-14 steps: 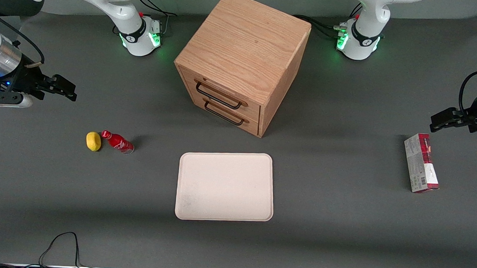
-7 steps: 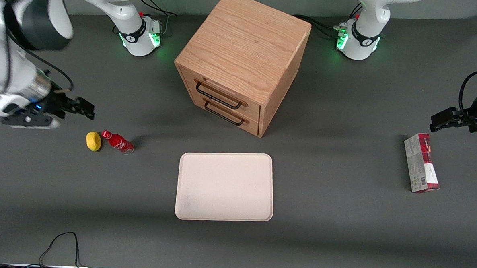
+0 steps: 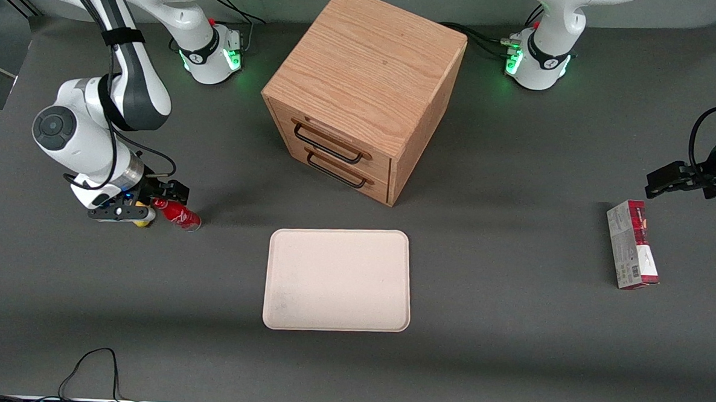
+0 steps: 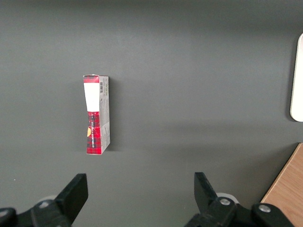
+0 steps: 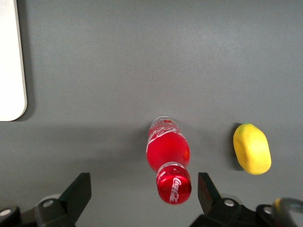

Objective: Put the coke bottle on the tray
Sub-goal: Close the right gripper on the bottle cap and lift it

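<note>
Next, my gripper grabs the bottle by its red cap (image 3: 160,203) to place the coke bottle on the tray (image 3: 337,278).
The coke bottle (image 3: 180,214), small and red with a red cap, stands upright on the dark table toward the working arm's end. In the right wrist view the bottle (image 5: 167,152) shows from above, its cap between the two fingers and closer to one of them. My gripper (image 3: 152,203) hovers over the bottle's cap, open and empty (image 5: 143,190). The pale cream tray (image 3: 337,278) lies flat at the table's middle, nearer the front camera than the cabinet; its corner shows in the right wrist view (image 5: 10,61).
A yellow lemon-like lump (image 5: 252,149) sits beside the bottle, mostly covered by the gripper in the front view. The wooden two-drawer cabinet (image 3: 363,86) stands mid-table. A red-and-grey carton (image 3: 632,244) lies toward the parked arm's end. A black cable (image 3: 94,365) lies at the near edge.
The right arm has swung in from the table's end and come down, bringing the open gripper over the bottle and lemon. The bottle, lemon and tray have not moved.
</note>
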